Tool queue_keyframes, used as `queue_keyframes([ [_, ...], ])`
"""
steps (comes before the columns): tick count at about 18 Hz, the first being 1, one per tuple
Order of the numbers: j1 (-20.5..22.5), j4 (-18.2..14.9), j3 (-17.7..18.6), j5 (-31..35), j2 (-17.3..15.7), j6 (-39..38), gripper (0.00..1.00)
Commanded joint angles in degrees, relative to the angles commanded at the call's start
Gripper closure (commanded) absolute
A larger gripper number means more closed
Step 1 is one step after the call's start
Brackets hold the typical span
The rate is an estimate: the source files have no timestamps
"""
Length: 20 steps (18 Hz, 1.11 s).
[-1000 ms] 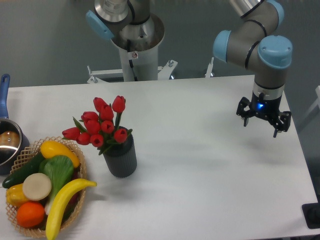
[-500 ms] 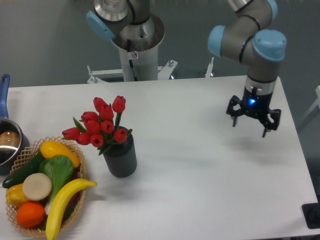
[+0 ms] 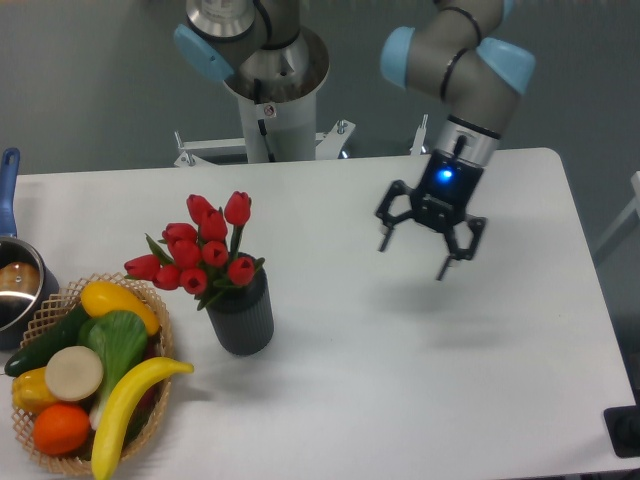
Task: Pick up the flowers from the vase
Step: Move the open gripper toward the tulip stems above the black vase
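My gripper will next grip the stems of the flowers (image 3: 203,250) above the vase, so that it can take the flowers out of the dark grey vase (image 3: 242,318).
The flowers (image 3: 203,250), a bunch of red tulip buds with green leaves, stand in the dark grey ribbed vase (image 3: 242,318) on the left half of the white table. My gripper (image 3: 413,258) hangs open and empty above the table, well to the right of the flowers and a little farther back. Its fingers point down and are spread wide. Nothing is between them.
A wicker basket (image 3: 152,400) of fruit and vegetables sits at the front left, close beside the vase. A steel pot with a blue handle (image 3: 9,280) is at the left edge. The arm's base column (image 3: 270,100) stands behind the table.
My gripper has moved left across the table toward the flowers, from near the right edge to right of centre. It stays open. The flowers and vase have not moved.
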State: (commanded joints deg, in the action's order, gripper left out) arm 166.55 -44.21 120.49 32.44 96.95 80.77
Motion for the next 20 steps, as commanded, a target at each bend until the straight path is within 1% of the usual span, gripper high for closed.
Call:
queue_keyframes([
  [2,-1.05,0.0,1.41,-2.02,-1.85,0.09,0.0],
  [4,-3.5,-0.09,3.42,-3.61,-3.34,0.09,0.0],
  [8,-8.43,-0.18,5.28,-4.58,-6.42,0.0,0.0],
  [10,-9.4,-0.18,6.59,-4.76,-7.91,-0.09,0.0],
  [11,-9.41,-0.18,7.47,-5.19,-8.97,-0.09,0.0],
  [12,-9.41,-0.26,7.91,-5.55,-9.32,-0.09,0.0],
  [15,-10.1,-0.18,8.01,-6.77,-9.24,-0.18,0.0],
  [16,-10.89,-0.26,7.48,-7.39,-8.98,-0.52,0.0],
  [20,-12.92,0.0,6.69,-8.27,-6.17,-0.09,0.0],
])
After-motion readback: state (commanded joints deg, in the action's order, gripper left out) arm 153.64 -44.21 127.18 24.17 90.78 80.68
